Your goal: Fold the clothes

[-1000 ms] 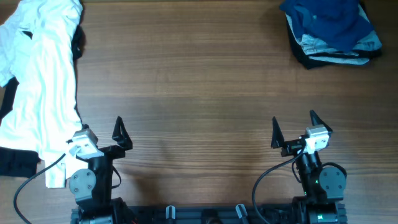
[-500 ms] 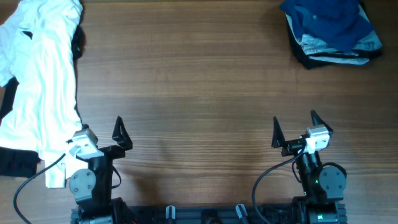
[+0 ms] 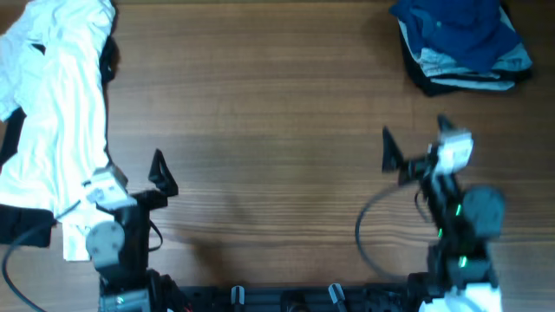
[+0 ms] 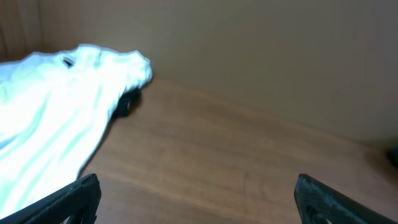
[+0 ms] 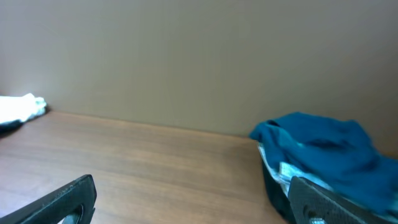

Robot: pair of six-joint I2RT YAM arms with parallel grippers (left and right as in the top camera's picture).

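Note:
The left gripper should draw the T-shirt onto empty wood and spread it for folding, so it should next grab the near end (image 3: 76, 236) of the crumpled white T-shirt (image 3: 56, 113).
A crumpled white T-shirt (image 3: 56, 113) lies in a heap at the table's far left, over a dark garment. It also shows in the left wrist view (image 4: 56, 106). My left gripper (image 3: 130, 173) is open and empty, just right of the shirt's near end. My right gripper (image 3: 414, 143) is open and empty, raised over bare wood at the right. Both wrist views show wide-apart fingers with nothing between them (image 4: 196, 196) (image 5: 193, 199).
A stack of folded clothes with a blue garment on top (image 3: 460, 43) sits at the far right corner, also in the right wrist view (image 5: 323, 152). A dark garment (image 3: 22, 224) lies under the white shirt at the left edge.
The right arm has risen and moved away from the front edge toward the blue stack. The left gripper has shifted slightly left and forward toward the white shirt.

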